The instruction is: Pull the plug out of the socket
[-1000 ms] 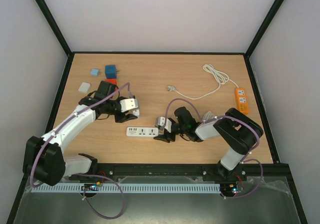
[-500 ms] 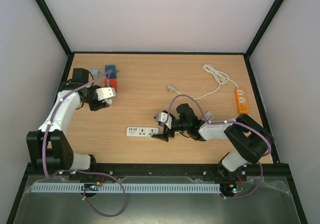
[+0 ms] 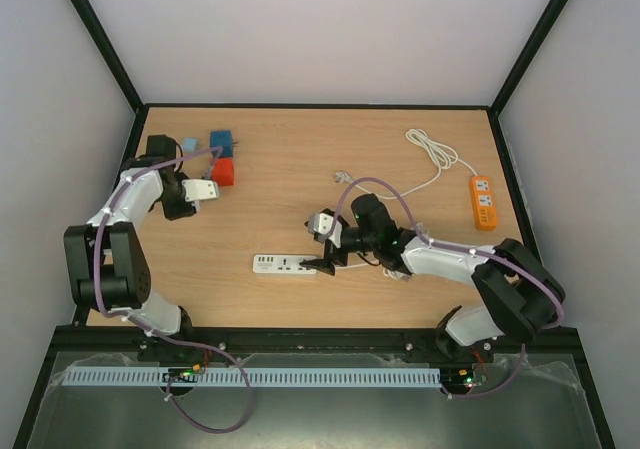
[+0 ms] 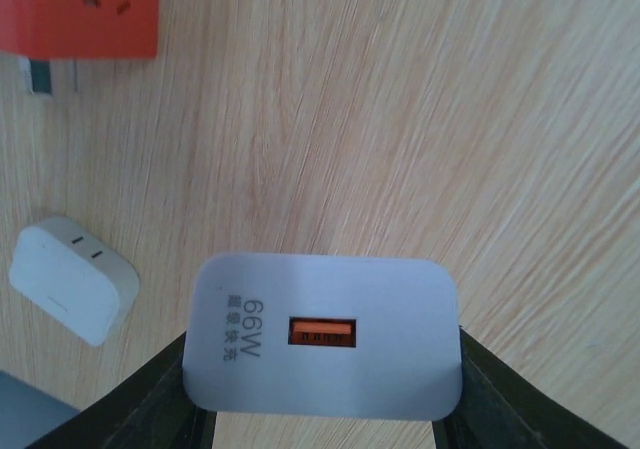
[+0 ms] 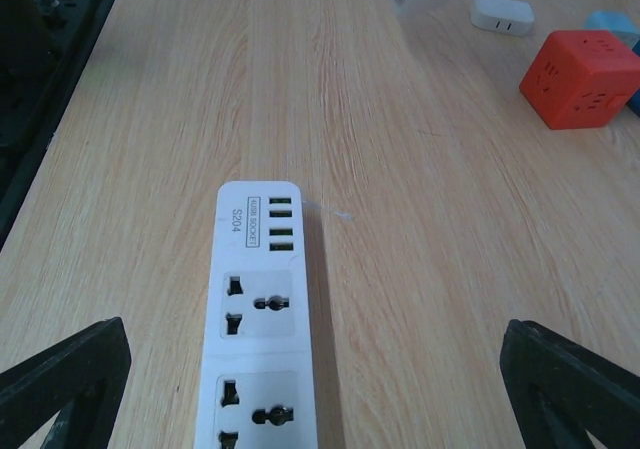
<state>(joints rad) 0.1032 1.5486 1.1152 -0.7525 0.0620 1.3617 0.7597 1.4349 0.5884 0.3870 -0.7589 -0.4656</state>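
Note:
The plug hangs above empty, flat wood beside the small white adapter and would fall from my open left gripper, so it is too early to release now.
The plug [image 4: 322, 337], a white charger block marked 66W with an orange USB port, is clamped between the black fingers of my left gripper [image 4: 322, 374]. In the top view that gripper [image 3: 205, 191] hovers at the far left of the table, beside the red cube. The socket, a white power strip [image 3: 285, 264], lies flat near the table's middle with its outlets bare [image 5: 258, 319]. My right gripper [image 5: 318, 389] stands wide open over the strip's right end, its fingers [image 5: 62, 381] well apart and holding nothing.
A red cube socket [image 3: 222, 172] and a blue cube [image 3: 221, 142] sit at the back left, with a small white adapter [image 4: 72, 279] below my left gripper. An orange power strip [image 3: 484, 201] with a coiled white cable [image 3: 430, 159] lies at the right.
My left arm has carried the plug from beside the white strip out to the far left. My right gripper has opened, let go of the strip and shifted slightly back.

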